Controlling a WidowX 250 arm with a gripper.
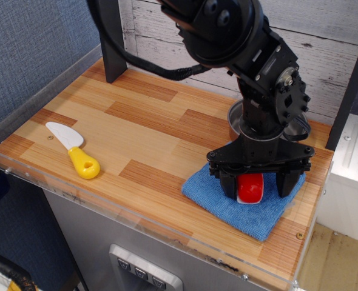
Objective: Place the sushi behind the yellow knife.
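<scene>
My gripper will next grab the sushi by its long sides and then put it behind the yellow knife (73,149).
The sushi (250,189), glossy red over a white base, lies on a blue cloth (239,212) at the front right of the wooden counter. My gripper (257,184) is low over it, open, with one black finger (227,183) at the sushi's left side and the other to its right, apart from it. The arm hides the sushi's far end. The yellow knife (73,149), with a white blade and a yellow handle with a hole, lies at the front left, far from the gripper.
A steel pot (234,115) stands behind the cloth, mostly hidden by the arm. A black post (111,42) stands at the back left. Clear plastic walls edge the counter (136,121) at the left and front.
</scene>
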